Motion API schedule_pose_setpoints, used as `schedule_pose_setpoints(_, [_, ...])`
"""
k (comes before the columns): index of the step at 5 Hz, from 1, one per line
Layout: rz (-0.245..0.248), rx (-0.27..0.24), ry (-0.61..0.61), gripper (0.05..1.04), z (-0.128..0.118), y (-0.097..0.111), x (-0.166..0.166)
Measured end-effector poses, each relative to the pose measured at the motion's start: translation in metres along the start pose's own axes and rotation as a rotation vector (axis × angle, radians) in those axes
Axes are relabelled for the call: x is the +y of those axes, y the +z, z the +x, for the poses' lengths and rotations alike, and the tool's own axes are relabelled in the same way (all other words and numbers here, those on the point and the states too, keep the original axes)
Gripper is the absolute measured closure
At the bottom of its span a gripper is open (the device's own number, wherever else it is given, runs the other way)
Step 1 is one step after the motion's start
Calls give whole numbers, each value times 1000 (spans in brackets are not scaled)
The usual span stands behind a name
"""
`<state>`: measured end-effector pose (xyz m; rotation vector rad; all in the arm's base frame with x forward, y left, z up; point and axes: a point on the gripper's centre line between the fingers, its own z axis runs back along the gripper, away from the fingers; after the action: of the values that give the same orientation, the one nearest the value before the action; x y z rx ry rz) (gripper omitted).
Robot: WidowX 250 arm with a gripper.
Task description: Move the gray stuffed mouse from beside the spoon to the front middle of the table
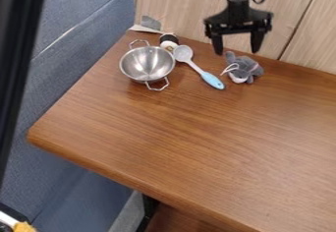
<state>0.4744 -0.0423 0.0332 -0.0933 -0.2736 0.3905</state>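
I should next grip the small plush toy's grey body to shift it across the wooden table.
The black gripper hangs at the upper right, in front of the wooden panel, its two fingers spread apart with nothing between them. Just below it a grey plush toy with a white loop lies near the table's back edge. Left of the toy, a spoon with a grey bowl and a light blue handle lies at a slant. A metal colander-like bowl with two wire handles stands left of the spoon. Behind the bowl and spoon is a small black and white object.
The brown wooden table has its left and front edges in view. A light wood panel rises behind it, with a grey and white item at the back left corner. Blue-grey padding borders the left side.
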Motion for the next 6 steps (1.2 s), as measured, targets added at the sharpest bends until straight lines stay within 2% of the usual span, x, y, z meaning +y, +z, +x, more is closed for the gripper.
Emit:
schedule_pose_setpoints(2, [30,84,-43,82,-3,-32,1])
schedule_pose_setpoints(3, [40,115,-59,137,0,-44,-2])
schedule_pose_setpoints(4, [59,115,-93,405,-1,-45,-8])
schedule_pose_setpoints(5, [56,115,-97,568,0,-44,-9])
schedule_pose_setpoints(6, [53,118,-98,579,-2,-45,-9])
